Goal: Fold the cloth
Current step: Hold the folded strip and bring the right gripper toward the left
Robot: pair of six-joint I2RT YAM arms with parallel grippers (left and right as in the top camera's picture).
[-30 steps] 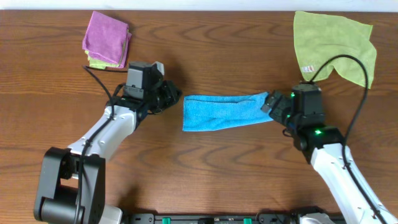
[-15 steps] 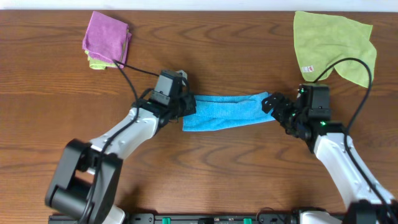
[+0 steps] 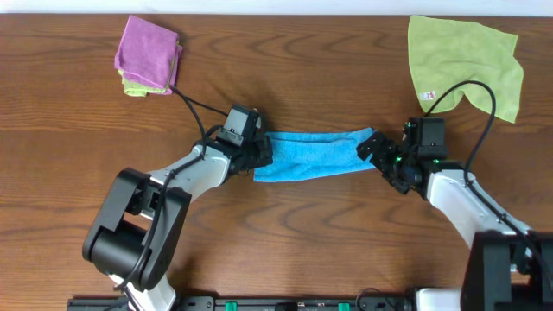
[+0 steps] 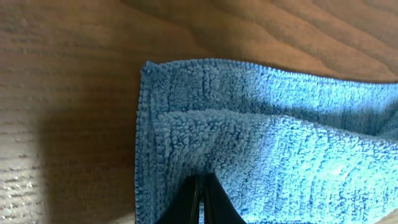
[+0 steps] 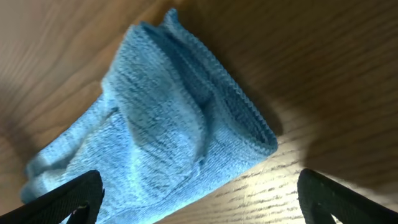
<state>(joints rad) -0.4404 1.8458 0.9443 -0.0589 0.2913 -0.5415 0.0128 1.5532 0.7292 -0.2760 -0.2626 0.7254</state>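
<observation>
The sky-blue cloth should be folded over toward my left gripper, so my right gripper should next grab the layered loose end of its strip.
The sky-blue cloth lies mid-table as a long folded strip, running left to right. My left gripper is shut at its left end. In the left wrist view the closed black tips rest against the cloth just inside its left hem, and no fabric shows between them. My right gripper is open at the strip's right end. In the right wrist view its fingers stand wide apart, and the layered end of the cloth lies between and ahead of them, untouched.
A yellow-green cloth with a small white tag lies at the back right, the right arm's black cable arching in front of it. A purple folded cloth sits at the back left on another yellow-green piece.
The left arm came down from just beside the blue strip's left end onto it, staying shut. The right gripper held wide open and shifted only slightly at the right end.
</observation>
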